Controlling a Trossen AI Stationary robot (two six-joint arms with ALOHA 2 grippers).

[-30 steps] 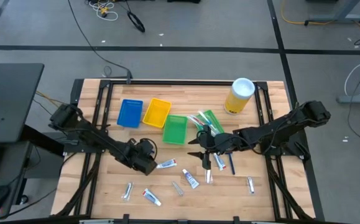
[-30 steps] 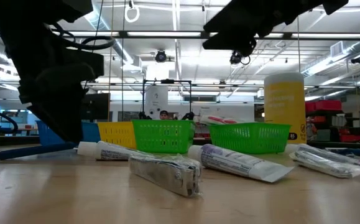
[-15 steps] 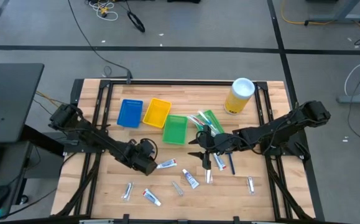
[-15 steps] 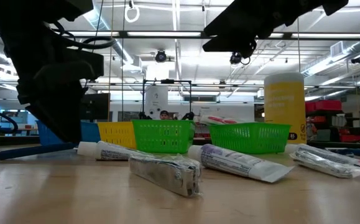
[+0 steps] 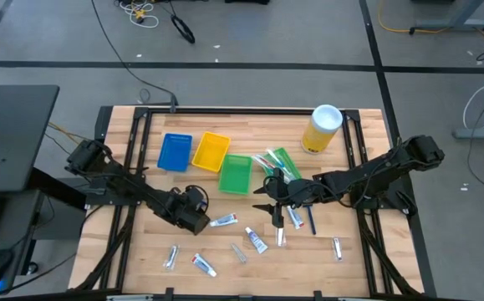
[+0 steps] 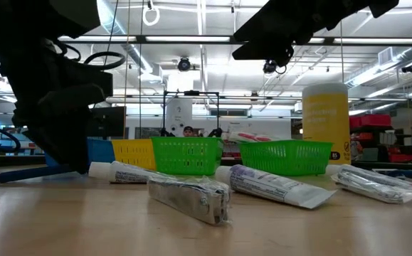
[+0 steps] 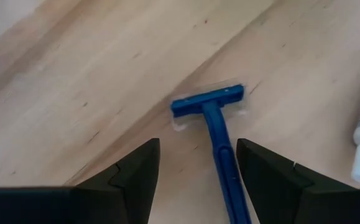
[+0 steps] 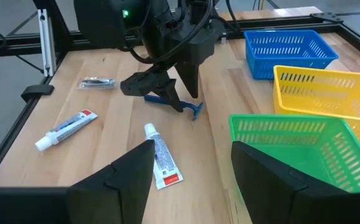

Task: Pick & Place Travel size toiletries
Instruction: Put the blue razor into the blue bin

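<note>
My left gripper should close on the razor now, because both fingers reach down to the table and the dark blue handle [image 7: 226,163] is between them.
A dark blue razor [image 7: 220,134] lies flat on the wooden table, its head [image 7: 207,102] away from the wrist. My left gripper [image 7: 198,177] is open and points steeply down over it. Its fingers stand on either side of the handle without touching. The right wrist view shows this left gripper [image 8: 161,92] just above the razor [image 8: 170,102]. In the high view the left gripper [image 5: 196,221] hides the razor. My right gripper [image 5: 268,203] hangs open above the table's middle, holding nothing. Toothpaste tubes [image 5: 223,221] [image 5: 257,241] and silvery nail clippers in clear wrappers [image 6: 188,195] lie scattered on the table.
Blue [image 5: 175,152], yellow [image 5: 211,151] and green [image 5: 235,174] bins stand in a row at the middle back. Another green bin [image 5: 287,161] sits beside them. A yellow canister [image 5: 321,128] stands at the back right. Wrapped nail clippers and a toothpaste tube lie along the near edge [image 5: 204,266] [image 5: 337,247].
</note>
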